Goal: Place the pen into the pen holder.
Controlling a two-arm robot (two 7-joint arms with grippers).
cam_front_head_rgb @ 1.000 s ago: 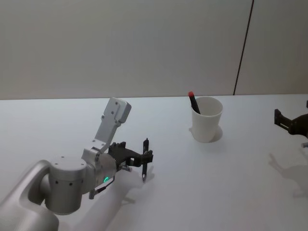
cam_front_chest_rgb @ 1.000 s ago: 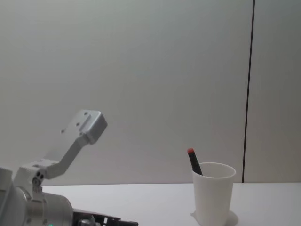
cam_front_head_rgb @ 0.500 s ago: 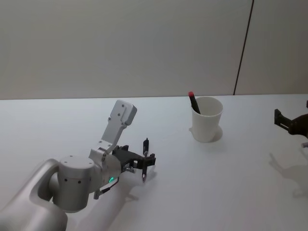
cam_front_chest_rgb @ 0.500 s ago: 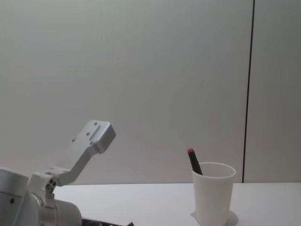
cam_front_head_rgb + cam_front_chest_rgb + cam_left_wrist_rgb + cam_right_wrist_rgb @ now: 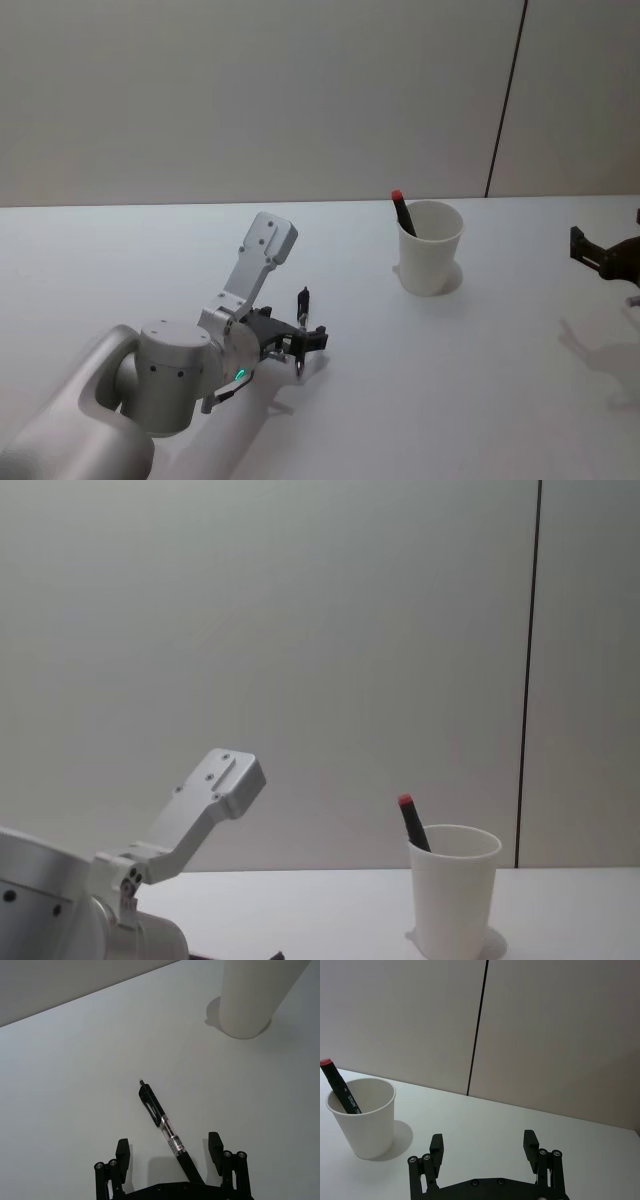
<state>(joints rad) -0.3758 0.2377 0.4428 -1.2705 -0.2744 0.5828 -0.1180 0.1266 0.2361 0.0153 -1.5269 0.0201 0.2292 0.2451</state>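
I will next use my left gripper to take hold of the lying pen by its black grip end [image 5: 190, 1166], so that I can bring the pen to the pen holder [image 5: 250, 1000].
The white pen holder [image 5: 432, 252] [image 5: 455, 900] [image 5: 362, 1122] [image 5: 252, 995] stands upright at the back of the table. A black pen with a red end [image 5: 401, 212] [image 5: 410, 820] [image 5: 338, 1089] leans inside it. A second black pen with a clear section [image 5: 159, 1115] [image 5: 303, 299] lies flat on the table. My left gripper [image 5: 169, 1150] [image 5: 301, 347] is open and low over the table, one finger on each side of this pen's near half. My right gripper [image 5: 483, 1143] [image 5: 592, 252] hangs open at the right edge, well right of the cup.
The white table [image 5: 480, 360] stretches bare between the lying pen and the cup. A plain wall with a dark vertical seam [image 5: 505, 100] runs behind it. My left arm's silver links [image 5: 255, 260] [image 5: 205, 800] rise over the near left.
My left arm has shifted down and to the right, bringing its open fingers closer to the lying pen. That pen, the cup and the right gripper have not moved.
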